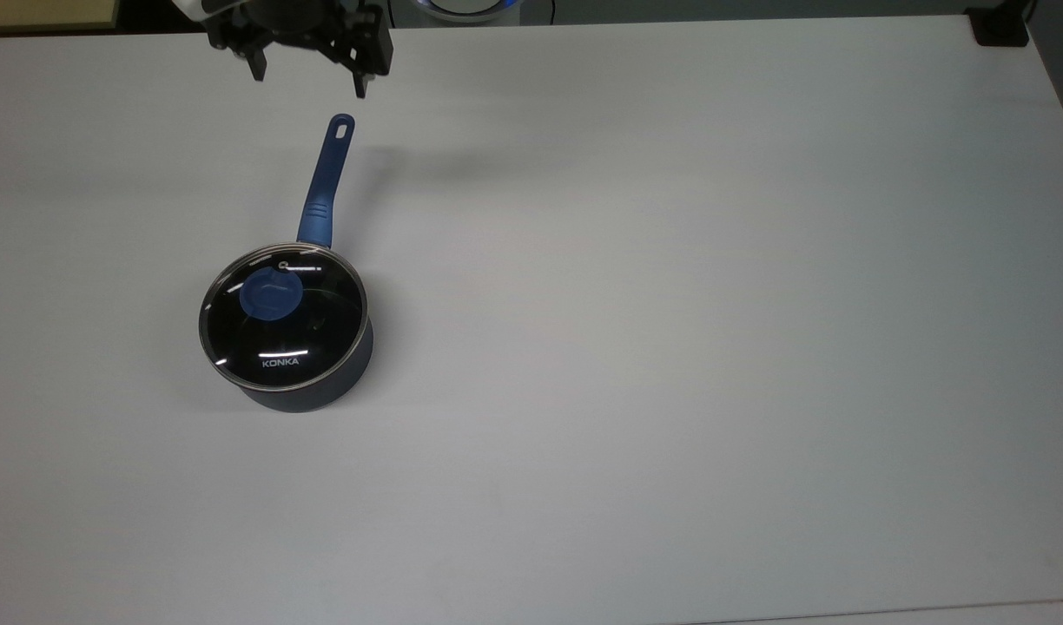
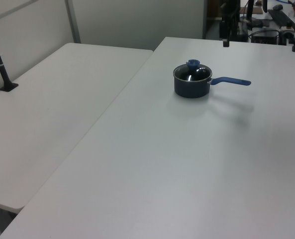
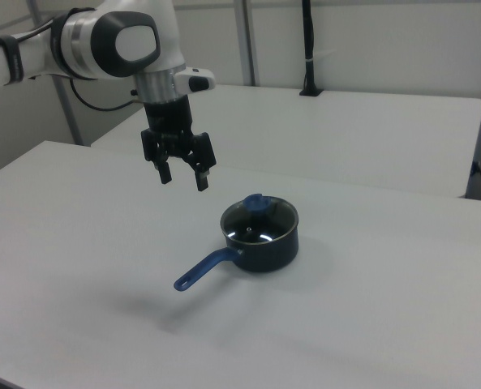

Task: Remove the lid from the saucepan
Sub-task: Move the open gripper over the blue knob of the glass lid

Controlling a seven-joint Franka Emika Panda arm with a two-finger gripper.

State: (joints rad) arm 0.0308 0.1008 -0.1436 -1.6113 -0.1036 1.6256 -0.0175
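Note:
My gripper will next grab the lid by its blue knob [image 2: 192, 63] to take the lid off the saucepan [image 2: 189, 88].
The dark blue-grey saucepan [image 1: 323, 382] [image 2: 189, 88] [image 3: 268, 247] stands on the white table, its long blue handle [image 1: 325, 178] [image 2: 231, 80] [image 3: 206, 269] pointing toward the top view's upper edge. The glass lid [image 1: 283, 314] [image 3: 259, 219] with its blue knob [image 1: 271, 295] [image 2: 192, 63] [image 3: 255, 203] rests on the pan. My gripper [image 1: 307, 80] [image 3: 183, 178] hangs open in the air beyond the handle's end, well above the table and apart from the pan. Nothing is between its fingers.
The white table [image 1: 670, 347] stretches wide to the top view's right of the pan. A second table [image 2: 52, 99] adjoins it in the left view. A black post base [image 1: 1000, 30] sits at the top view's upper right corner.

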